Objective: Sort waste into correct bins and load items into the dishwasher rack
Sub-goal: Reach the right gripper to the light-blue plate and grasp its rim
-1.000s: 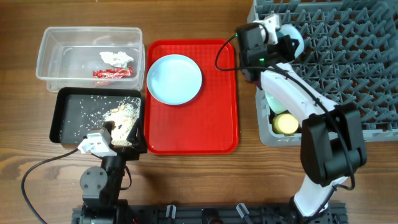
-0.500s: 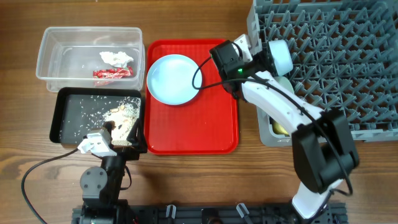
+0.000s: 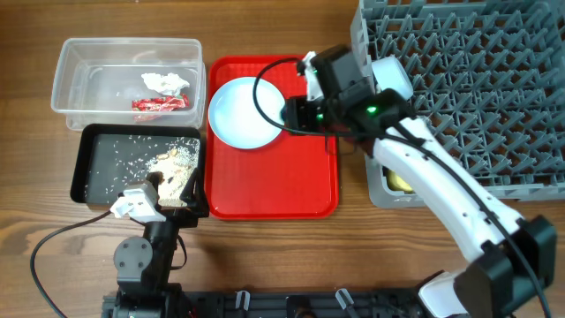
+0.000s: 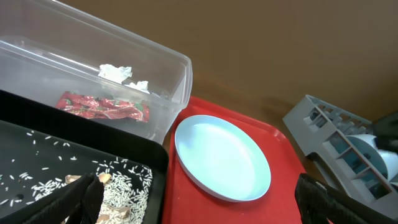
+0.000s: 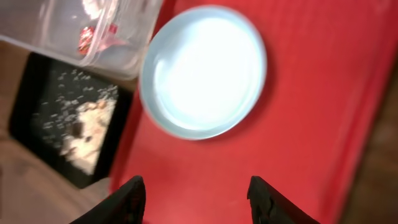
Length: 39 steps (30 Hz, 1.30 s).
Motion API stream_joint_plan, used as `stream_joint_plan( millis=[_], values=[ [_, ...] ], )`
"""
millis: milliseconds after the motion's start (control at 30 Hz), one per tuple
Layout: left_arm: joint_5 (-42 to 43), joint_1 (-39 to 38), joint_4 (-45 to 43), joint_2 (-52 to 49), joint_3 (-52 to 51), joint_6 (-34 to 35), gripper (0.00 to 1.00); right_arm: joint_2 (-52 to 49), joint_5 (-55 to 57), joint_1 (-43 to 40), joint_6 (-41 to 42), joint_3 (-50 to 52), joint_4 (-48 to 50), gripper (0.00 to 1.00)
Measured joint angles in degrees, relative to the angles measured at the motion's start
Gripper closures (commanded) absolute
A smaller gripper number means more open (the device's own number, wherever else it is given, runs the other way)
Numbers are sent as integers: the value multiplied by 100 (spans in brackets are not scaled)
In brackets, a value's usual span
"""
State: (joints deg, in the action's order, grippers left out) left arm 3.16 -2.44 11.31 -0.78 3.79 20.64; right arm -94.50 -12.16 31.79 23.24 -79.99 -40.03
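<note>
I should reach for the pale blue plate with my right gripper and grip it by its rack-side rim (image 3: 281, 110) (image 5: 258, 91), so the opposite edge stays free for loading into the rack.
A pale blue plate (image 3: 247, 111) (image 5: 202, 71) (image 4: 221, 155) lies on the red tray (image 3: 291, 181). My right gripper (image 3: 296, 115) (image 5: 199, 202) hovers open over the tray, just right of the plate, with nothing between its fingers. A small pale blue bowl (image 3: 393, 75) sits in the left edge of the grey dishwasher rack (image 3: 477, 97). A yellow-green cup (image 3: 399, 182) shows partly under the right arm. The clear tub (image 3: 79, 66) holds the red-and-white wrapper (image 3: 161, 103) and white tissue (image 3: 166, 82). Rice scraps (image 3: 172, 163) lie in the black tray (image 3: 93, 172). My left gripper (image 3: 172, 196) (image 4: 202, 205) stands wide open at that tray's near right corner.
The rack's grey wall (image 4: 336, 137) rises right of the red tray in the left wrist view. Bare wooden table (image 3: 265, 26) lies behind the tray and left of the bins. The left arm's cable (image 3: 62, 238) loops on the table at the front left.
The right gripper opened and let go of the pale blue bowl at the rack, then swung left over the red tray beside the plate. The left arm has not moved.
</note>
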Motion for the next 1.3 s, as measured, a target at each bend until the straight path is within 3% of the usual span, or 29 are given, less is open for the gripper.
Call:
stream_joint_plan(
  millis=[200, 467, 533, 600, 867, 1300],
  values=[
    [0, 0, 0, 0, 0, -2, 0, -931, 306, 181, 901, 0, 385, 46],
    [0, 0, 0, 0, 0, -2, 0, -2275, 715, 170, 1353, 0, 1515, 58],
    [0, 0, 0, 0, 0, 0, 0, -2400, 730, 170, 1460, 2, 1550, 63],
    [0, 0, 0, 0, 0, -2, 0, -2441, 732, 170, 1561, 0, 1545, 77],
    [0, 0, 0, 0, 0, -2, 0, -2444, 933, 170, 1727, 0, 824, 95],
    [0, 0, 0, 0, 0, -2, 0, -1980, 1067, 129, 1523, 7, 221, 96]
  ],
)
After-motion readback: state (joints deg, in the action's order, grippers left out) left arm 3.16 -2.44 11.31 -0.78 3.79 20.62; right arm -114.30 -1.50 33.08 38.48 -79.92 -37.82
